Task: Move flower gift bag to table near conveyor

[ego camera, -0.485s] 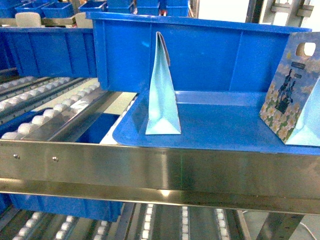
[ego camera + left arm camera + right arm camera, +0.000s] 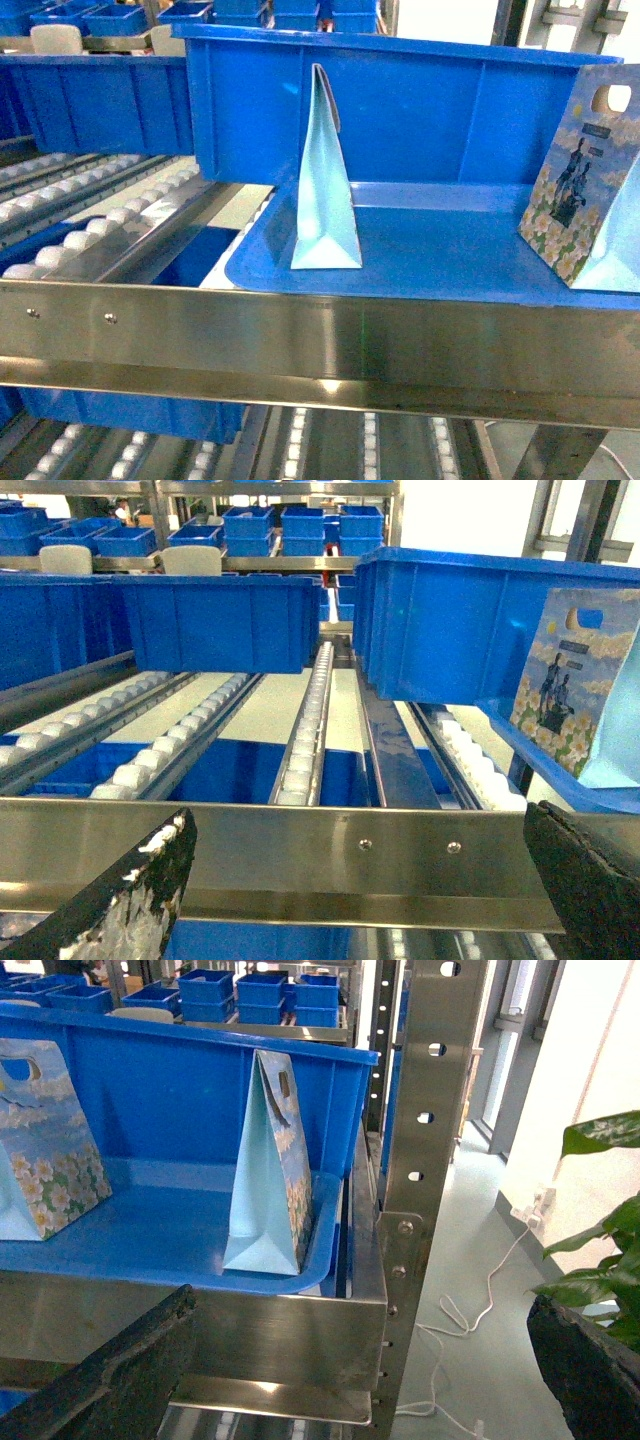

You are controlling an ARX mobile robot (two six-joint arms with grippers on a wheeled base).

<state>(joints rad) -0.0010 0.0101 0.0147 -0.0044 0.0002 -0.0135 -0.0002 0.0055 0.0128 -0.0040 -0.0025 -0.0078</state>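
Note:
I will grab the flower gift bag by its thin top edge with my right gripper next, since the bag is wide at its base and gets narrower upward.
Two flower gift bags stand upright in a blue bin on the conveyor. One bag is edge-on at the centre. The other shows its flower print at the right edge. The left wrist view has a flower gift bag at the right, in the bin. The right wrist view shows one flower gift bag near the bin's right end and another at the left. My left gripper and right gripper are both open and empty, in front of the steel rail. The table is out of view.
A steel front rail runs across below the bin. Roller lanes and more blue bins fill the rack. A perforated steel post, a white cable on the floor and a green plant are to the right.

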